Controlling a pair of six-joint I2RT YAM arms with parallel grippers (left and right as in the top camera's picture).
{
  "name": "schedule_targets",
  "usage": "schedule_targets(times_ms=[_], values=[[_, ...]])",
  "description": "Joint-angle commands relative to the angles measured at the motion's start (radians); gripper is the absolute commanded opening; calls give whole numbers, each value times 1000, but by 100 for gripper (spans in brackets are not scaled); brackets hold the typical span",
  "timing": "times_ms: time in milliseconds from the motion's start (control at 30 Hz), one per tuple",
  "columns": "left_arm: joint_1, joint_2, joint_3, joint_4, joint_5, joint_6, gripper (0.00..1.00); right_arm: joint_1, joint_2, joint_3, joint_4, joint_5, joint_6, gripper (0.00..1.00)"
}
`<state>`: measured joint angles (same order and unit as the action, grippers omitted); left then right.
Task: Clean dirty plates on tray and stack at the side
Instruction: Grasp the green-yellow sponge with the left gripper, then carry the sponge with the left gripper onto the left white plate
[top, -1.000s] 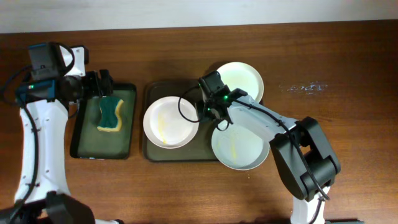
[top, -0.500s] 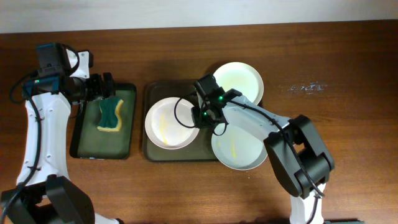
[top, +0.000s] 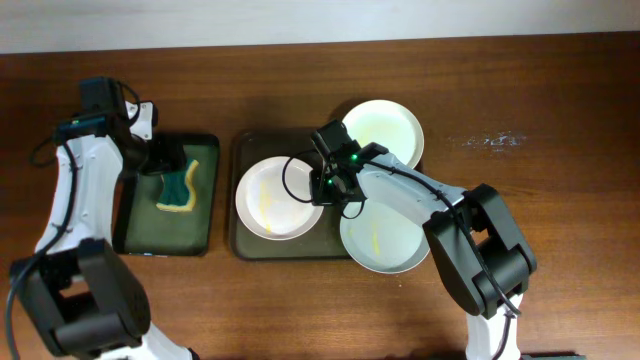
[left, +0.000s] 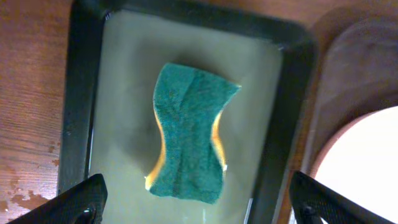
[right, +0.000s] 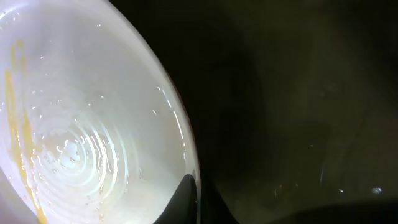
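The sponge's yellow bottom has to stay free to wipe plates, so the robot's left gripper needs to grab the sponge across its narrow middle (top: 178, 187) (left: 189, 132) from the sponge's green side.
Three white plates show in the overhead view. One with yellow smears (top: 272, 198) lies on the olive-brown tray (top: 240, 246). One (top: 385, 130) lies at the tray's back right corner. One with a yellow smear (top: 385, 242) overhangs the front right corner. My right gripper (top: 325, 186) is shut on the right rim of the left plate. In the right wrist view one finger (right: 196, 196) lies inside the wet plate (right: 81, 124), the other outside over the tray (right: 298, 124). My left gripper (top: 160, 157) is open and empty, its fingers (left: 196, 191) wide apart above the green and yellow sponge (left: 188, 142).
The sponge (top: 178, 187) lies in a small black tray (top: 128, 238) wet with scattered drops, left of the olive tray. In the left wrist view the black tray's rim (left: 81, 93) frames the sponge, and the plate's edge (left: 367, 168) shows at the right.
My left arm has swung right and down, coming over the sponge. The left plate has shifted slightly right on the tray with my right gripper at its rim.
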<state>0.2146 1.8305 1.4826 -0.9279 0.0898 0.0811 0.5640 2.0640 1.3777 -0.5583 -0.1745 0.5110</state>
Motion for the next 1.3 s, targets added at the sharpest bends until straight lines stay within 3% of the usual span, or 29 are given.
schedule_targets(times_ms=[0, 33, 133, 400, 533, 733, 933, 1100, 1267], values=[[2, 77, -10, -14, -32, 48, 85, 5, 21, 0, -18, 56, -1, 4], [2, 94, -10, -18, -27, 48, 74, 5, 21, 0, -18, 57, -1, 4], [2, 146, -10, -19, -27, 48, 64, 5, 21, 0, -18, 64, -1, 4], [-5, 238, -10, 25, -27, 48, 64, 5, 21, 0, -19, 64, -1, 4], [-5, 240, -10, 36, -27, 48, 50, 5, 21, 0, -19, 64, -1, 4], [-22, 269, -10, 41, -27, 48, 40, 5, 21, 0, -22, 79, -1, 4], [-25, 290, -9, 77, -26, 47, 0, 5, 21, 0, -21, 79, 0, 4], [-25, 290, 54, 23, 64, 47, 0, 5, 21, 1, -5, 77, 3, 4], [-27, 290, 276, -170, 124, 89, 0, 4, 20, 1, -6, 66, 3, 4]])
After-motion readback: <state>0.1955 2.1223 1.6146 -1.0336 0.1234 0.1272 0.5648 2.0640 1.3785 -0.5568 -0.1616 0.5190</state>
